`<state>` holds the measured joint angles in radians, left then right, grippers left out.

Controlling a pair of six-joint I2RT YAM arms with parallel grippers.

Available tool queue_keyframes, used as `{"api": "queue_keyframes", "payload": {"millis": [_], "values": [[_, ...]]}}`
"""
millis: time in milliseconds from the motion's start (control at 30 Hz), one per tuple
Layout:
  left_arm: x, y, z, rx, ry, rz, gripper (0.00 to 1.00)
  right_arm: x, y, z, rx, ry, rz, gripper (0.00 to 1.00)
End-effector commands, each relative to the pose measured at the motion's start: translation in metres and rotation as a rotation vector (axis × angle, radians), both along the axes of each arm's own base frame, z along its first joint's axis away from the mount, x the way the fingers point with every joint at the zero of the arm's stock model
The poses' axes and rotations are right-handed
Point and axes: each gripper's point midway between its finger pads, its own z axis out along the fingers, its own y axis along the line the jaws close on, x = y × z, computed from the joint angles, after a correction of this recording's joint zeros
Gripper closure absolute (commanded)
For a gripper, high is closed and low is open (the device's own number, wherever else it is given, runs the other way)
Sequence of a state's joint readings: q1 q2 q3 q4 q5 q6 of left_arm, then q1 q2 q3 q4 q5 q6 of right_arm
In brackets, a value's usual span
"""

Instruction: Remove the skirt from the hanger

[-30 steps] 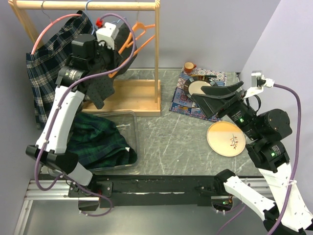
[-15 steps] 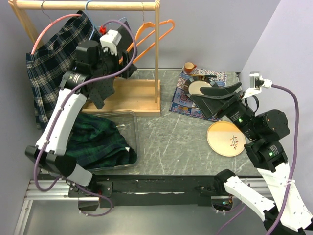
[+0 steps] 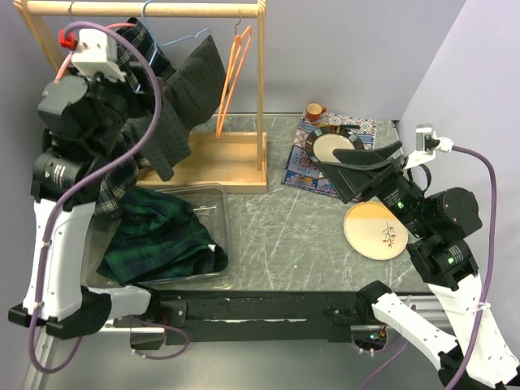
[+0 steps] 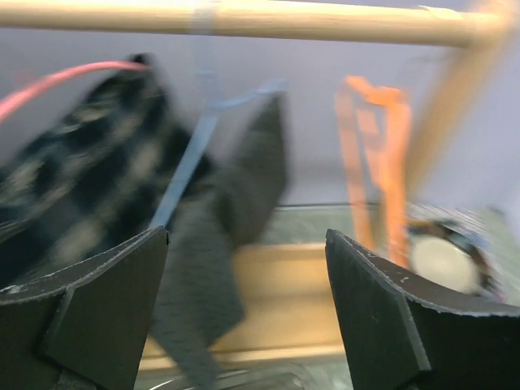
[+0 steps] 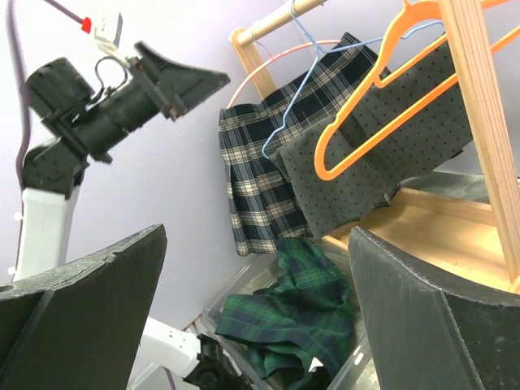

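My left gripper reaches the blue hanger and grabs its bare near arm next, which leaves the grey dotted skirt free for removal.
A grey dotted skirt hangs from a blue hanger on the wooden rail. A navy plaid skirt hangs on a pink hanger to its left. An orange hanger hangs bare. My left gripper is open and holds nothing, drawn back in front of the rack. My right gripper stands open over the table, apart from the rack.
A clear bin in front of the rack holds a green plaid skirt. The rack's wooden base sits behind it. At the right are a patterned mat with a plate and cup, and a yellow plate.
My left gripper has opened, moved away from the orange hanger and swung back up and to the left. The orange hanger now hangs straight down. The right arm has barely moved.
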<state>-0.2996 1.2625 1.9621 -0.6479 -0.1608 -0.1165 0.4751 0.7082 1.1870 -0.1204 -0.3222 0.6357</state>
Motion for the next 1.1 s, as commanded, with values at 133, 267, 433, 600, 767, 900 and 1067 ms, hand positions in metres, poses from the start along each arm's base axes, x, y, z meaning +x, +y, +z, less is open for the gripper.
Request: {"api": "queue_keyframes", "payload": {"millis": [133, 267, 433, 600, 767, 900, 1067], "values": [[0.067, 0.052, -0.042, 0.011, 0.183, 0.155, 0.16, -0.004, 0.009, 0.006, 0.003, -0.003, 0.064, 0.00], [0.085, 0.054, -0.063, 0.022, 0.222, 0.119, 0.17, -0.005, 0.001, 0.009, 0.020, -0.017, 0.022, 0.00], [0.101, 0.065, -0.089, 0.090, 0.256, 0.152, 0.20, -0.010, -0.004, 0.015, 0.027, -0.049, 0.006, 0.00], [0.114, 0.062, -0.108, 0.109, 0.297, 0.122, 0.28, -0.010, -0.004, 0.013, 0.038, -0.054, 0.004, 0.00], [0.119, 0.057, -0.116, 0.124, 0.278, 0.095, 0.34, -0.007, -0.002, 0.014, 0.028, -0.056, 0.012, 0.00], [0.124, 0.059, -0.125, 0.142, 0.290, 0.099, 0.43, -0.007, -0.002, 0.017, 0.033, -0.063, 0.010, 0.00], [0.130, 0.050, -0.123, 0.138, 0.280, 0.054, 0.70, -0.008, 0.002, 0.020, 0.041, -0.064, 0.035, 0.00]]}}
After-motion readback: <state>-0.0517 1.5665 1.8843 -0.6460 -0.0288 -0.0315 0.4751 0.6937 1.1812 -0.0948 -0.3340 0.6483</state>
